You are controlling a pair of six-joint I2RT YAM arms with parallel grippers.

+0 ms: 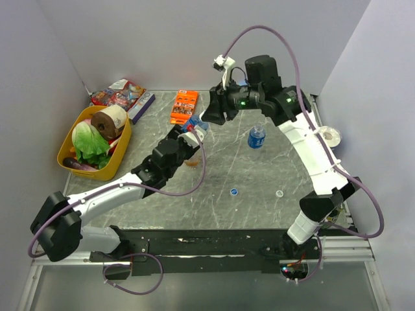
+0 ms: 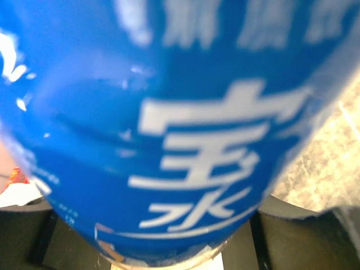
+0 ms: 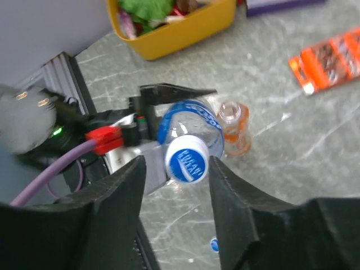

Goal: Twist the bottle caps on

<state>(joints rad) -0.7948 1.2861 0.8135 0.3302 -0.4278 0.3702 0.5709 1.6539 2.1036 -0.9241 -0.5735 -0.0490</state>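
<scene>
I'll next grab the blue and white cap's opposite sides with my right gripper to screw it onto the bottle's neck.
My left gripper (image 1: 189,135) is shut on a clear bottle with a blue label (image 1: 195,124), holding it tilted above the table; the label (image 2: 169,124) fills the left wrist view. A blue and white cap (image 3: 187,159) sits on that bottle's neck. My right gripper (image 3: 179,164) is open, with its fingers (image 3: 121,191) on either side of the cap. An uncapped clear bottle with an orange label (image 3: 233,126) stands just beyond. A second blue-label bottle (image 1: 257,137) stands mid-table. A blue cap (image 1: 233,192) and a whitish cap (image 1: 279,193) lie loose on the table.
A yellow basket (image 1: 68,159) with greens and a tape roll stands at the left edge. A flat orange box (image 1: 185,105) and snack packets (image 1: 120,94) lie at the back. A white roll (image 1: 331,135) sits by the right arm.
</scene>
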